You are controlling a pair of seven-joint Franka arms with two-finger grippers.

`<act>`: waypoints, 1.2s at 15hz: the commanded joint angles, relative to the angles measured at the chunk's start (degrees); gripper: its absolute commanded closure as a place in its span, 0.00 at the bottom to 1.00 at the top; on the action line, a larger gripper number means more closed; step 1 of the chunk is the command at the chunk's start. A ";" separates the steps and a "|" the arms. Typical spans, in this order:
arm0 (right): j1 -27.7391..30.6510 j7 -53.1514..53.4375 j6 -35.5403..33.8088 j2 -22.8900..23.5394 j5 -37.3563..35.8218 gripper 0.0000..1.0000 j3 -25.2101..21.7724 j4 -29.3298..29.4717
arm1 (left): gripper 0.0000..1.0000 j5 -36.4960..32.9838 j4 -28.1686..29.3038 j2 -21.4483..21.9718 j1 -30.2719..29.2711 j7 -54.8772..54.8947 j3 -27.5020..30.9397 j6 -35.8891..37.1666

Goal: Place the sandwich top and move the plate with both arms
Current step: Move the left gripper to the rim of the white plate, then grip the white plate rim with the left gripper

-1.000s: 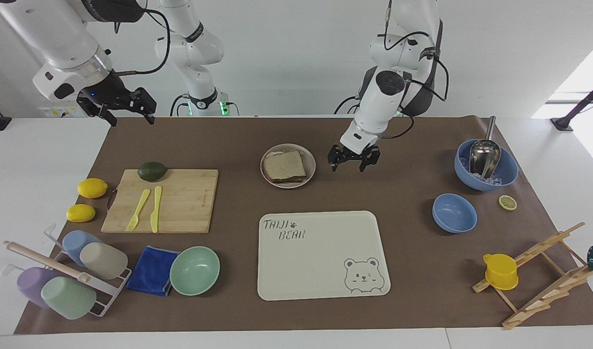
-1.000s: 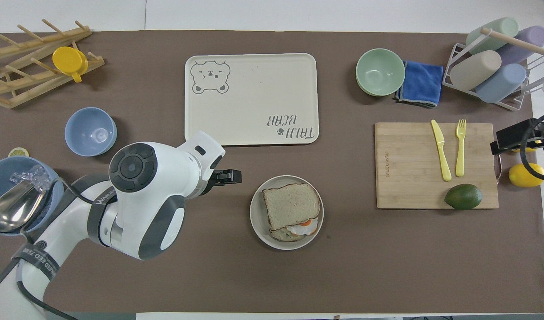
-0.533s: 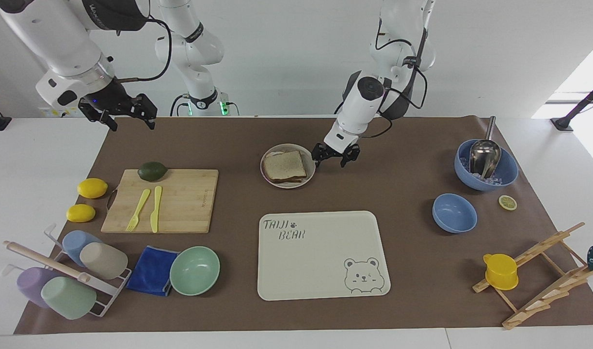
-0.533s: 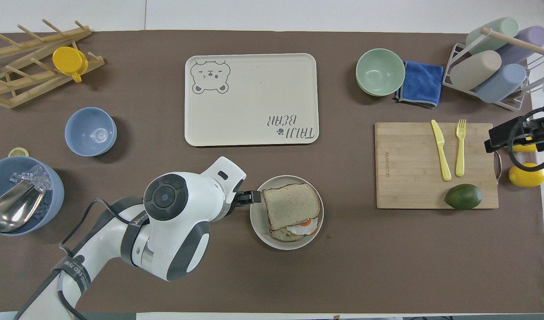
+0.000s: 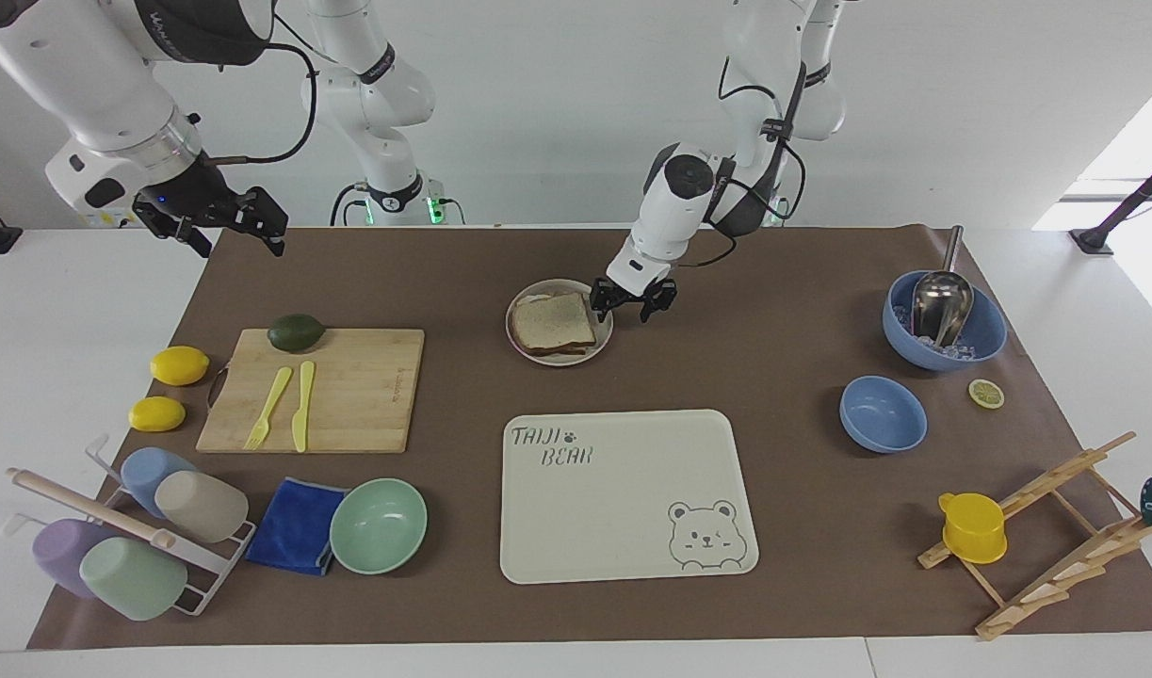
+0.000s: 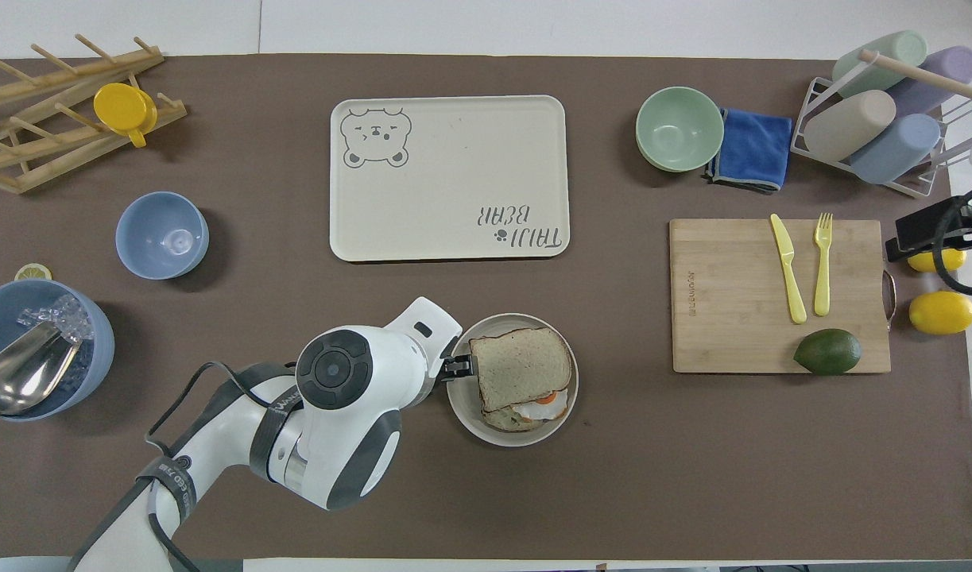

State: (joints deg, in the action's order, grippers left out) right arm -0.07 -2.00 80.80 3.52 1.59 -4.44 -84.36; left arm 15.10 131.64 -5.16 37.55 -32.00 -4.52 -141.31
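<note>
The stacked sandwich [image 6: 522, 372] covers most of the plate. My left gripper will next grab the plate by its bare rim [image 6: 456, 390], where fingers have room, to move it.
The sandwich top [image 5: 553, 320] lies on the slice bearing a fried egg [image 6: 543, 408], a little askew, on the round plate [image 5: 601, 336]. In the overhead view the sandwich top [image 6: 520, 366] covers most of the plate [image 6: 463, 405]. My left gripper [image 5: 632, 305] is low and open at the plate's rim, on the side toward the left arm's end. The arm hides most of it in the overhead view [image 6: 457, 367]. My right gripper [image 5: 214, 215] is open and empty, raised over the table's edge at the right arm's end; it also shows in the overhead view [image 6: 927, 235].
The bear-print tray [image 5: 623, 490] lies farther from the robots than the plate. A cutting board [image 5: 349, 386] holds an avocado [image 5: 296, 332], fork and knife; two lemons [image 5: 180, 365] lie beside it. Blue bowls [image 5: 883, 413], a mint bowl [image 5: 378, 525], a cup rack and a wooden rack stand around.
My left gripper has moved in toward the plate and now sits at its rim. My right gripper has drifted slightly toward the right arm's end. The sandwich has not moved.
</note>
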 commanded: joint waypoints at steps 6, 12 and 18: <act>0.15 2.97 0.94 -0.53 -0.19 0.00 1.27 -0.10 | 0.32 0.99 0.81 -0.99 1.56 0.00 0.83 -2.56; 0.07 2.88 0.59 -1.24 -0.36 0.00 1.89 -0.36 | 0.58 0.99 0.81 -0.99 1.56 0.71 0.83 -2.56; 0.07 2.71 1.29 -1.24 -0.80 0.00 1.89 -0.19 | 1.00 0.99 0.72 -0.99 1.56 0.80 0.83 -2.56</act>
State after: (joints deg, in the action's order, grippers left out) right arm -0.36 0.26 81.17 2.93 1.49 -2.94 -84.14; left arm 15.10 131.60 -6.47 38.10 -31.99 -4.51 -142.78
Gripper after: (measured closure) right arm 0.000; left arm 0.824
